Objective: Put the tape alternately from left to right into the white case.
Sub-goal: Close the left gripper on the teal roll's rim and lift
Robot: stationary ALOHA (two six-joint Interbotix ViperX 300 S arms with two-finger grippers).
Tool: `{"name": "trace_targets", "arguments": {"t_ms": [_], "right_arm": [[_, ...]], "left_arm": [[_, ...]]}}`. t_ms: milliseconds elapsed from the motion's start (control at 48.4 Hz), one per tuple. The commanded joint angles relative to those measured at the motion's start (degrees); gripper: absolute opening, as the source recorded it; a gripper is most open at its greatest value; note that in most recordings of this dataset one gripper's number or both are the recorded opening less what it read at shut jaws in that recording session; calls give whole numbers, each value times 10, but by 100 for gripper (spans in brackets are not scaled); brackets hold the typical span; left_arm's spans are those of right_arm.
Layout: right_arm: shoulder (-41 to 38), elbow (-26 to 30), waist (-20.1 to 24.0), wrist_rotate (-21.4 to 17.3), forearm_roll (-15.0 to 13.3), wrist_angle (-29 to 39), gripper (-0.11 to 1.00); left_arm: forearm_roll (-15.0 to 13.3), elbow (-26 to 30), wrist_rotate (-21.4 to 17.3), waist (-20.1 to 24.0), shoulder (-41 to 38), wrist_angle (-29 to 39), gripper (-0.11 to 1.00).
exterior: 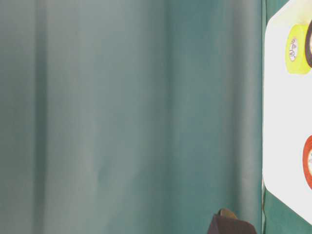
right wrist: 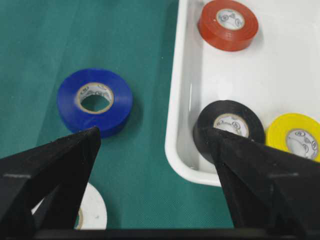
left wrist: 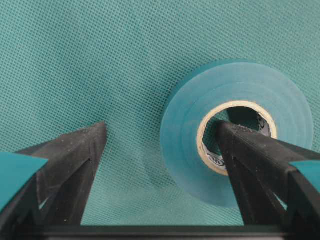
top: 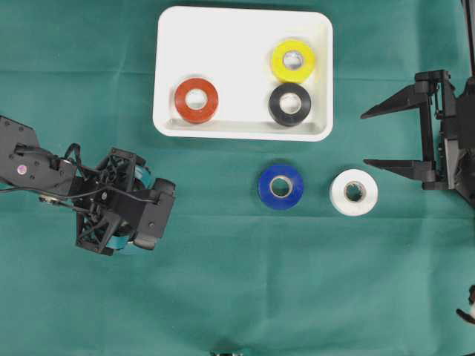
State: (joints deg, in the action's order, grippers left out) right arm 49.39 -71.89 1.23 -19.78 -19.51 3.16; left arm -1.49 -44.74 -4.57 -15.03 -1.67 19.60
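Observation:
I should close my left gripper on the teal roll now. In the left wrist view, one finger is inside the teal roll's core (left wrist: 239, 131).
The white case (top: 241, 44) holds a red roll (top: 197, 100), a yellow roll (top: 292, 61) and a black roll (top: 290, 104). A blue roll (top: 280, 186) and a white roll (top: 354, 192) lie on the green cloth below it. My left gripper (left wrist: 161, 127) is open over the teal roll (left wrist: 185, 125), which lies flat. One fingertip (left wrist: 235, 140) sits in its core, the other stands off to its left. From overhead the arm hides most of this roll (top: 144, 178). My right gripper (top: 364, 139) is open and empty at the right edge, close beside the white roll.
Green cloth (top: 237, 297) covers the whole table. In the right wrist view the case rim (right wrist: 172, 125) runs between the blue roll (right wrist: 95, 100) and the black roll (right wrist: 227, 125). The table-level view shows a case corner (exterior: 282, 97).

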Motion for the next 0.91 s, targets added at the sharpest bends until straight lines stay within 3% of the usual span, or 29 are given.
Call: {"name": "trace_targets", "arguments": {"t_ms": [0,62,124,352,600,889], "right_arm": [[-2,5,0,-1,-1,-6,59],[-2,4,0,-1,0,-6,59],[-2,1,1,-1,0,-8,59],[-2,0,1,-1,0,-16,59],[-2,0,1,-1,-1,-16,59],[0,-1,1,-1,0,-16,59]], "left_arm": [[2,5,-1,-2,8,-2,96],[2,5,-1,-1,10,-1,93],[1,7,1,-2,11,1,83],[1,14,1,-2,26,1,23],[-1,21,1,-2,41,12,23],[-1,70,1,-4,117,65,22]]}}
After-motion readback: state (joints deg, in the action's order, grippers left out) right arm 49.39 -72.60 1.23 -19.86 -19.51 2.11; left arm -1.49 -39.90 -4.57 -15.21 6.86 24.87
